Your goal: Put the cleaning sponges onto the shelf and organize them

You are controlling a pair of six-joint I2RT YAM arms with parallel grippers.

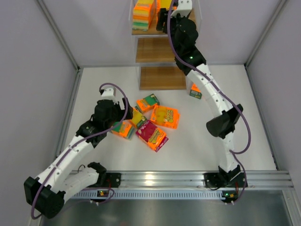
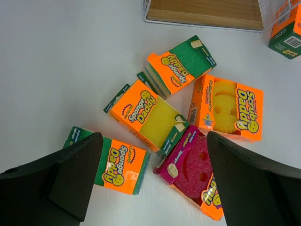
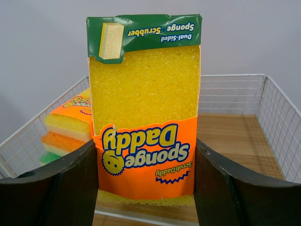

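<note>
The yellow sponge pack (image 3: 145,108) is over the flat board of the shelf's top level and would land there beside the stacked sponges, so my right gripper needs to let go.
My right gripper (image 3: 146,181) is shut on a yellow sponge pack (image 3: 145,108) with an orange band, held upright over the top tier of the shelf (image 3: 242,136). A pack of stacked yellow, orange and green sponges (image 3: 68,129) stands on that tier to its left. From above, the right gripper (image 1: 165,16) reaches the top of the shelf (image 1: 162,77). My left gripper (image 2: 153,141) hangs open over loose packs on the table: a green-and-orange one (image 2: 121,165), a yellow one (image 2: 150,117), a magenta one (image 2: 195,172), a yellow smiley one (image 2: 228,110) and a green one (image 2: 181,66).
One more pack (image 1: 195,91) lies on the table by the shelf's right foot. Wire mesh walls (image 3: 277,122) enclose the top tier. The middle board (image 1: 155,49) and bottom board (image 2: 207,12) show bare wood. Grey walls close in the table on three sides.
</note>
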